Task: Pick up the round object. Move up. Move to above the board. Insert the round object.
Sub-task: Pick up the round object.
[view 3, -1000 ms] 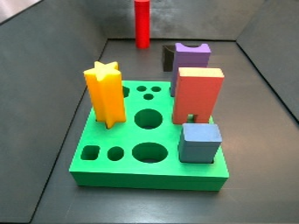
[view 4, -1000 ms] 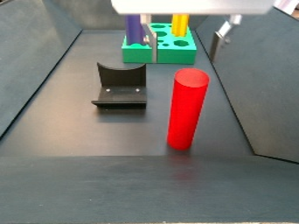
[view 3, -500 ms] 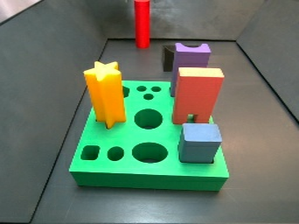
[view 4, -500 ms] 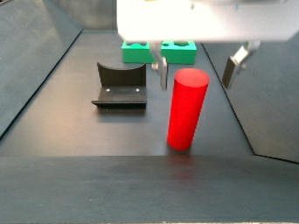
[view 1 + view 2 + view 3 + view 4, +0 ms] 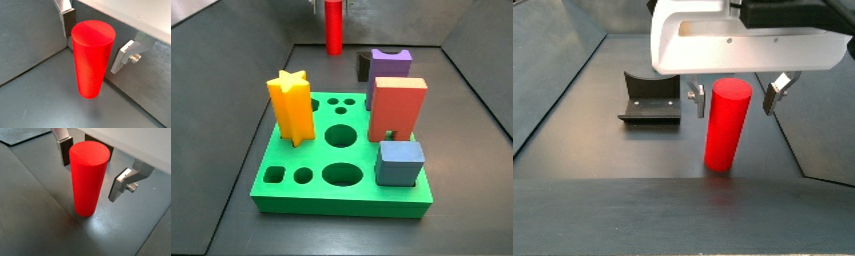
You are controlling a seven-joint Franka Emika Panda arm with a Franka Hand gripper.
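The robot needs to lift the round object and insert it into the board, so the gripper will next grab the object by its upper part (image 5: 93, 41).
The round object, a tall glossy red cylinder (image 5: 726, 126), stands upright on the dark floor, also in the far side view (image 5: 334, 30) and in both wrist views (image 5: 91, 57) (image 5: 87, 178). My gripper (image 5: 736, 92) is open and straddles its upper part, one finger (image 5: 695, 98) on each side with small gaps, as the wrist views (image 5: 97, 37) (image 5: 92, 167) show. The green board (image 5: 329, 206) lies far from the cylinder and is hidden behind the gripper in the near side view.
On the board stand a yellow star peg (image 5: 291, 106), a salmon-red block (image 5: 398, 106), a purple block (image 5: 390, 64) and a grey-blue cube (image 5: 400, 163). The dark fixture (image 5: 651, 97) stands beside the cylinder. Sloping dark walls bound the floor.
My gripper has come down and over the red cylinder, so its fingers now flank the cylinder's top. The cylinder has not moved.
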